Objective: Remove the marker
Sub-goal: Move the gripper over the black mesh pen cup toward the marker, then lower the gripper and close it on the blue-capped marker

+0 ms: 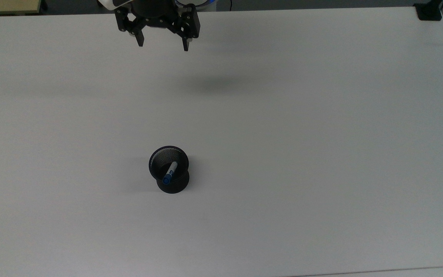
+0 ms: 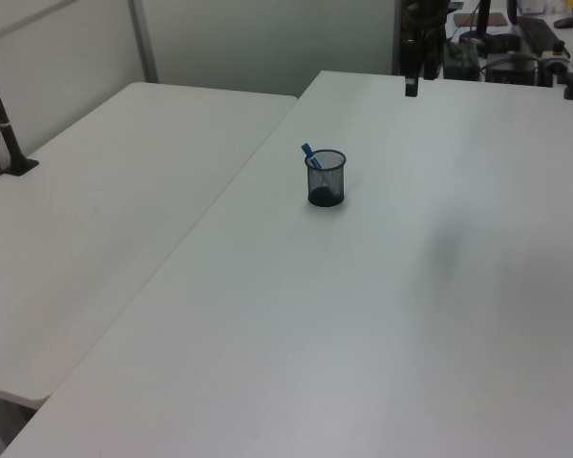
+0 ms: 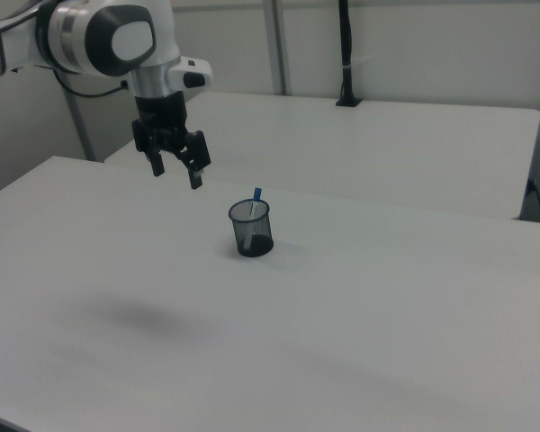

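Note:
My gripper grabs the marker by its blue cap (image 2: 307, 152) next, to take it out of the black mesh cup (image 2: 326, 178).
The marker (image 1: 169, 172), white-barrelled with a blue cap, stands tilted inside a black mesh cup (image 1: 169, 169) on the white table; its blue cap (image 2: 307, 152) sticks out over the cup's (image 2: 326, 178) rim, as also seen at the marker (image 3: 256, 195) in cup (image 3: 251, 229). My gripper (image 1: 162, 46) hangs open and empty high above the table near the top view's upper edge, far from the cup. In the right view the gripper (image 3: 176, 175) is up and to the left of the cup. In the left view the gripper (image 2: 412, 86) is beyond the cup.
The cup stands on a wide white table (image 1: 283, 134). A second white table (image 2: 95, 210) adjoins it on the left view's left. A black clamp base (image 1: 429, 11) sits at the top view's upper right corner. Equipment clutters the far end (image 2: 516, 57).

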Controlling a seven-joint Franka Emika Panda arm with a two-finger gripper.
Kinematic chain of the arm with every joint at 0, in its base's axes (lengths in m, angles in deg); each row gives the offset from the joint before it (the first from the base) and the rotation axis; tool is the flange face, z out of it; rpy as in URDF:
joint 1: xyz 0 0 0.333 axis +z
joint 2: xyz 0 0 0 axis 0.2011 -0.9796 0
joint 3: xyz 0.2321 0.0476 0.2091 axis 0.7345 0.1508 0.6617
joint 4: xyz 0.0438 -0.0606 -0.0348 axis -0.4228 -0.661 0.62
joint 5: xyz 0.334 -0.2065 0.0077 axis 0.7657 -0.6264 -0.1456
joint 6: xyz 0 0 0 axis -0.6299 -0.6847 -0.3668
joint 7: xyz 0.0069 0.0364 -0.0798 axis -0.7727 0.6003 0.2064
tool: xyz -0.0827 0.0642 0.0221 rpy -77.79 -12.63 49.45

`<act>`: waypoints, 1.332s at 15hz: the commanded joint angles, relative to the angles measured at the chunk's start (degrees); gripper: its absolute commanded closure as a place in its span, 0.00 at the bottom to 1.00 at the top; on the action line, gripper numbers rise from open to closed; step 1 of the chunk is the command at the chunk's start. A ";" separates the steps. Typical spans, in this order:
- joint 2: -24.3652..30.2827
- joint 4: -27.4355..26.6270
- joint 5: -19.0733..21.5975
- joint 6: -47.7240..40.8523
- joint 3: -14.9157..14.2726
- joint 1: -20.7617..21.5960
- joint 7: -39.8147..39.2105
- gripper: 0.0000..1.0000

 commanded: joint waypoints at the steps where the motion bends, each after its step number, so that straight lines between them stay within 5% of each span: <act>1: -3.44 0.05 1.15 9.86 -0.38 0.56 -1.22 0.00; 11: -17.24 3.21 1.06 44.68 -0.12 0.30 0.45 0.00; 15: -20.76 5.14 0.36 47.34 -0.21 0.21 -0.16 0.01; 20: -23.83 5.59 -2.71 47.34 -0.21 0.39 -2.36 0.16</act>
